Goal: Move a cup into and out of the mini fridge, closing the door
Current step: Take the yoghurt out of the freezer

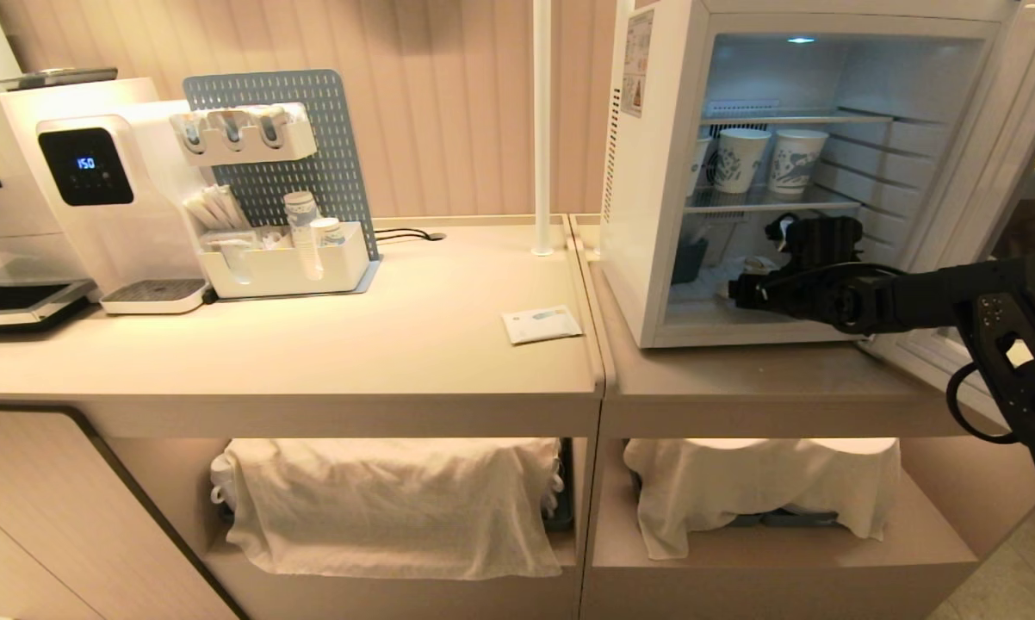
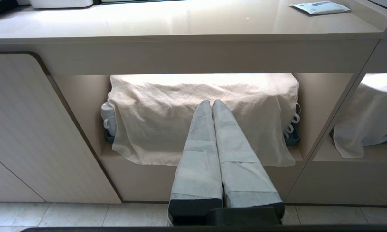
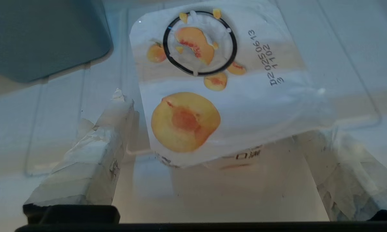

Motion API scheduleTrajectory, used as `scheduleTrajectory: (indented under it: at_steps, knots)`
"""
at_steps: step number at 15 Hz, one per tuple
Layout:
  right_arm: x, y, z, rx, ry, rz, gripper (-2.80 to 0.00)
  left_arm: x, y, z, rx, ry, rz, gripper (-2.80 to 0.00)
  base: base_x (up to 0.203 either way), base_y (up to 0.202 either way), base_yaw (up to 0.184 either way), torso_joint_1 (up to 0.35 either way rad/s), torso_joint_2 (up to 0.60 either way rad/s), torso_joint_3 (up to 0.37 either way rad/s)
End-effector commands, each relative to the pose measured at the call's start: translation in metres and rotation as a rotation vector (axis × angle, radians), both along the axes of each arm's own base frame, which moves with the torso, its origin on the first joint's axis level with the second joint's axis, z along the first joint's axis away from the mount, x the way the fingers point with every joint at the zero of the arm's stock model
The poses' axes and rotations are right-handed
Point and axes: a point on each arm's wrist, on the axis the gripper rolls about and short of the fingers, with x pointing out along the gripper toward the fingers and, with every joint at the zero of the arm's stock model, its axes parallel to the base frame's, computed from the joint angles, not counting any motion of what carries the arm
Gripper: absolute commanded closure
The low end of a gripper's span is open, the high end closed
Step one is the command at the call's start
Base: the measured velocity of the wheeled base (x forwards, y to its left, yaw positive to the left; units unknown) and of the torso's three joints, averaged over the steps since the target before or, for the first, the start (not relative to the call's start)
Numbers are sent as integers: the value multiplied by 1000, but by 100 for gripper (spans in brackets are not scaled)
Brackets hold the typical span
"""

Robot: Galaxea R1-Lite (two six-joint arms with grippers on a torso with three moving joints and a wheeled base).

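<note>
The cup needs to come out of the mini fridge. My right gripper next needs to pick up the cup by its body under the peach-printed lid.
The mini fridge stands on the right counter with its door swung open to the right, white inner face showing. The cup sits on the fridge floor. Its flat white lid with peach pictures fills the right wrist view. My right gripper reaches into the bottom compartment. It is open, with one taped finger on each side of the cup; I cannot tell if they touch it. My left gripper is shut and empty, parked low in front of the cabinet.
Three tall paper cups stand on the fridge's middle wire shelf. A dark teal container sits beside the cup. On the left counter are a white packet, a pegboard organiser, a coffee machine and a white pole.
</note>
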Motion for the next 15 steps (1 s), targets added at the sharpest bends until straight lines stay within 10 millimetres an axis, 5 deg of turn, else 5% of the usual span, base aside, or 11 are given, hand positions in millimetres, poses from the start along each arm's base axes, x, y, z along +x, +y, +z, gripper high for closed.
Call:
scheduleTrajectory:
  at_steps: [1, 2, 15]
  knots:
    - [2, 0, -5, 1, 4, -1, -280, 0, 0, 0, 0, 2, 0, 0, 0, 0, 0, 0, 0, 0]
    - [2, 0, -2, 4, -17, -1, 0, 0, 0, 0, 1, 0, 0, 0, 0, 0, 0, 0, 0, 0]
    - [-14, 0, 19, -6, -20, 3, 0, 0, 0, 0, 0, 2, 0, 0, 0, 0, 0, 0, 0, 0]
